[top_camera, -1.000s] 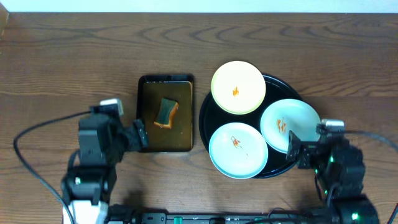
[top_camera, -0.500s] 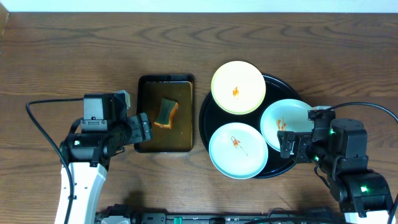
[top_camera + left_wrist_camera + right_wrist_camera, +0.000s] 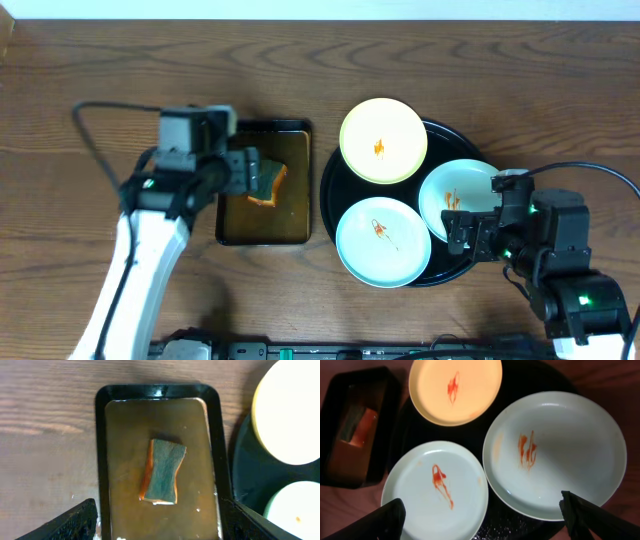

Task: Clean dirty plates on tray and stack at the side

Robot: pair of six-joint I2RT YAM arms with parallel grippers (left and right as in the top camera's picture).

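Note:
My left gripper is to pick up the sponge (image 3: 267, 183) (image 3: 162, 471) across its long sides, with the green side on top. The sponge's orange part beneath then stays free to clean plates.
The round black tray (image 3: 330, 190) holds three sauce-smeared plates: a pale yellow plate (image 3: 383, 140) at the back, a mint plate (image 3: 383, 241) at the front and a mint plate (image 3: 465, 198) at the right. In the right wrist view the tray (image 3: 535, 375), the yellow plate (image 3: 455, 390) and both mint plates (image 3: 435, 490) (image 3: 555, 455) show. My right gripper (image 3: 462, 233) (image 3: 485, 520) is open and empty above the two mint plates. My left gripper (image 3: 248, 172) (image 3: 161, 527) is open and empty over the sponge (image 3: 162, 471).
A rectangular black tray (image 3: 265, 127) (image 3: 157, 391) with brownish liquid lies left of the round tray and holds the green-and-orange sponge (image 3: 270, 184). The left wrist view also shows the yellow plate (image 3: 290, 410) and a mint plate (image 3: 297, 510). A wooden table (image 3: 100, 80) lies all around.
My left arm has swung up and right, from beside the rectangular tray to over it and the sponge. My right arm first moved toward the round tray, then stayed put.

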